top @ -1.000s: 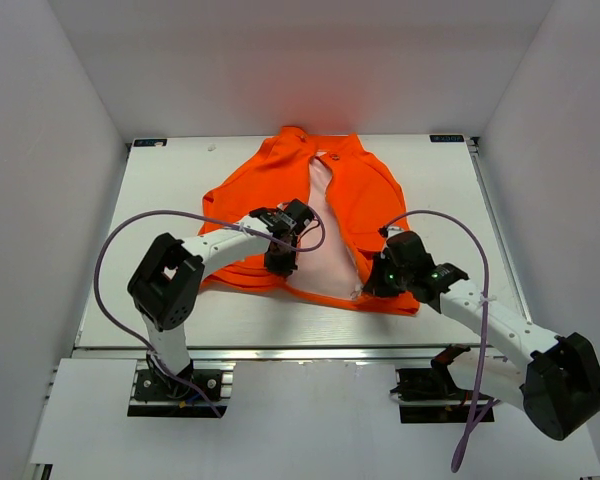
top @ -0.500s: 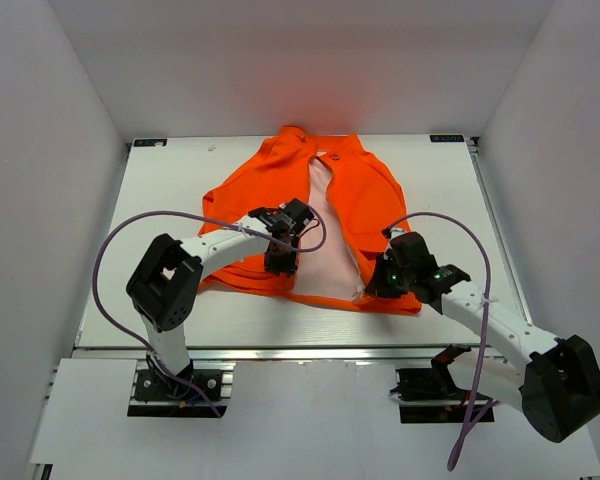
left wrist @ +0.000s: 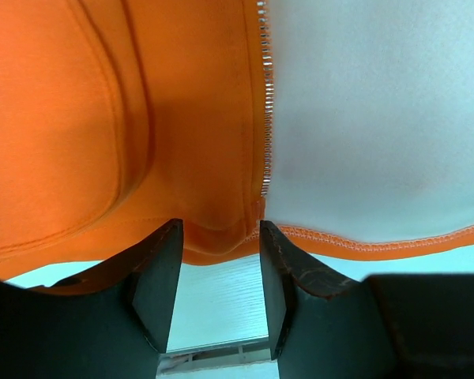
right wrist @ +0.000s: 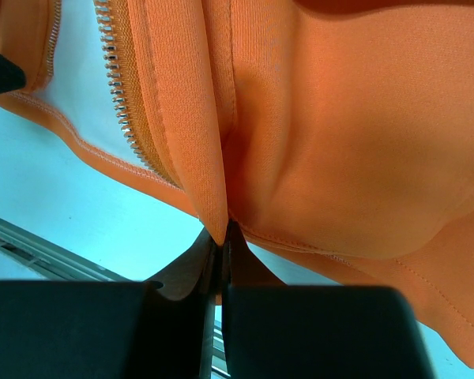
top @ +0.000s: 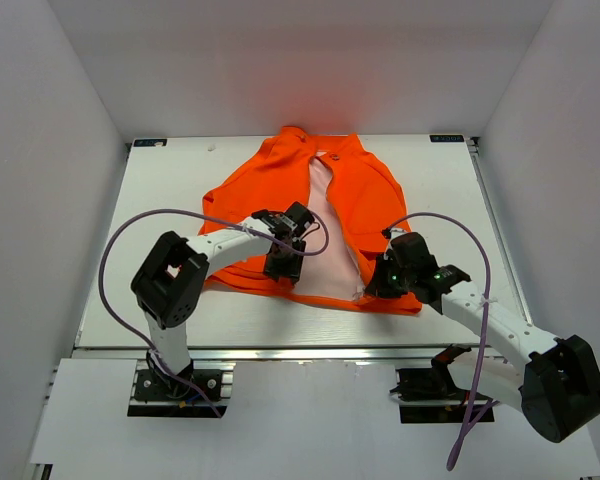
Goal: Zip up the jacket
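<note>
The left gripper's fingers reach past the bottom hem, so the left gripper needs to close on the hem now.
The orange jacket lies flat on the table, collar at the far side, its front open so the pale lining shows. My left gripper is open, its fingers astride the bottom hem of the left front panel, beside the lower end of the zipper teeth. My right gripper is shut on the bottom corner of the right front panel, pinching the fabric edge next to its zipper teeth.
The white table has raised metal rails along its near edge and right side. White walls enclose the left, right and back. Purple cables loop over both arms.
The left gripper has shifted slightly toward the near hem of the left panel. The right gripper and the jacket stay where they were.
</note>
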Robot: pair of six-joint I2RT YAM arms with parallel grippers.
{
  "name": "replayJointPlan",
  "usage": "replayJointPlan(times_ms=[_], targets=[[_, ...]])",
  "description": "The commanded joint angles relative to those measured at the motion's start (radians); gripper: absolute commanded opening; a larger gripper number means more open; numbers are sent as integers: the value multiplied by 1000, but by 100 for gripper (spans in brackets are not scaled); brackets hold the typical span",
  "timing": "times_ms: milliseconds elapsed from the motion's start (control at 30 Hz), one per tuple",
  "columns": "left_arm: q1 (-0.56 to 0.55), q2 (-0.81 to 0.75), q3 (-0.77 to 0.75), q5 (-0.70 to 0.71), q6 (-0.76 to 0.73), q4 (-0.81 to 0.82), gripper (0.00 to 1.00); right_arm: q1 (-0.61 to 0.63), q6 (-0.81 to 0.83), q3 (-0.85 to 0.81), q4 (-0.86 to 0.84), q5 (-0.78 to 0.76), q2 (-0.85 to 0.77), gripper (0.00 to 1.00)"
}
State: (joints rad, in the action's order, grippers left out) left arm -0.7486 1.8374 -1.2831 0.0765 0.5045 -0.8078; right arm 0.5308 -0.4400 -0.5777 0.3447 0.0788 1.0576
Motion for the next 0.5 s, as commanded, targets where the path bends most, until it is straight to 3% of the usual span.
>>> replayJointPlan(times_ms=[0, 100, 367, 433, 467], targets=[[-5, 8, 7, -34, -11, 16, 54, -6, 15, 9, 2, -2, -5, 0], [-3, 31, 1, -26, -9, 12, 53, -6, 17, 12, 0, -1, -8, 0], [-1, 51, -38, 34, 9, -8, 29, -8, 21, 15, 2, -10, -11, 0], [-3, 53, -51, 83, 14, -28, 18, -9, 23, 15, 5, -14, -13, 0], [-3, 48, -58, 92, 16, -33, 7, -11, 24, 16, 7, -16, -15, 0]])
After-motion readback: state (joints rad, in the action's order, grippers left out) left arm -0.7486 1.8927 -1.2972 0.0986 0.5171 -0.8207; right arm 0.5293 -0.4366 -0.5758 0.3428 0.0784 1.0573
